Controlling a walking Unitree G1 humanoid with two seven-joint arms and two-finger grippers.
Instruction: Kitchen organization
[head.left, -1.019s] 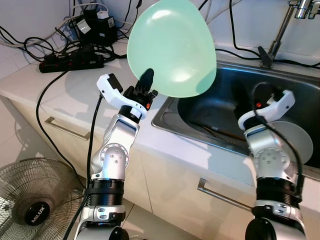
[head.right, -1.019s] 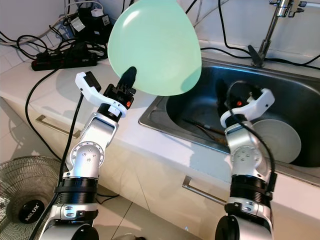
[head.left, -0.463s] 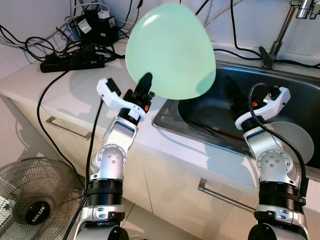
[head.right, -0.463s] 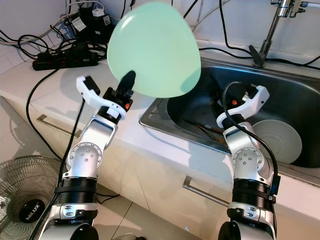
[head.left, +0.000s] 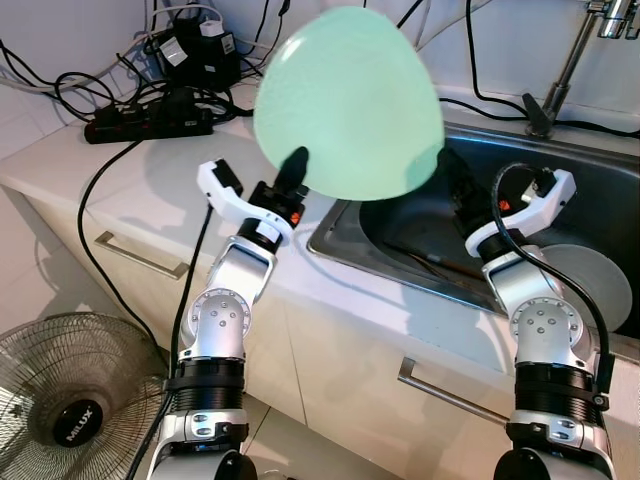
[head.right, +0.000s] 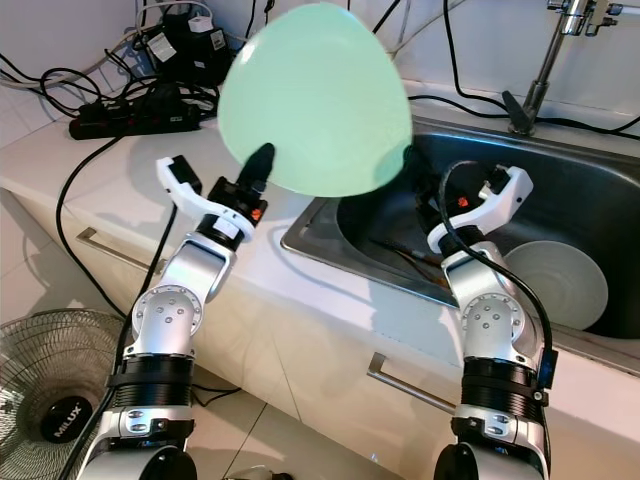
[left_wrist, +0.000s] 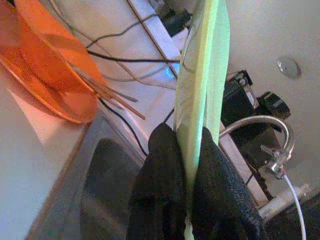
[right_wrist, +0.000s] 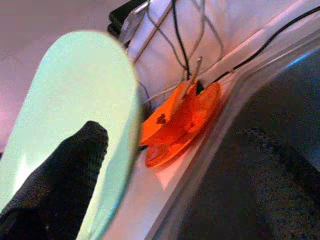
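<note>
My right gripper is about to grab the green plate by its thin rim (head.left: 433, 168), because the green plate's broad side (head.left: 345, 105) is too wide for the gripper's fingers.
A large pale green plate (head.left: 345, 100) is held up on edge above the counter, by the left rim of the sink (head.left: 345, 215). My left gripper (head.left: 293, 172) is shut on its lower rim, and the left wrist view shows both black fingers (left_wrist: 160, 165) pinching the thin green edge (left_wrist: 200, 75). My right gripper (head.left: 458, 185) hovers over the sink basin just right of the plate, open, with its fingers (right_wrist: 65, 170) beside the plate's face (right_wrist: 75, 100) and nothing held.
A white plate (head.left: 590, 285) and chopsticks (head.left: 430, 262) lie in the sink. An orange plate (right_wrist: 182, 120) with sticks sits on the counter behind. A power strip and cables (head.left: 150, 105) crowd the counter's back left. The tap (head.left: 560, 70) stands at the far right, and a fan (head.left: 70, 400) stands on the floor.
The green plate has shifted a little to the right, over the sink's edge. My right gripper has risen and moved closer to the plate.
</note>
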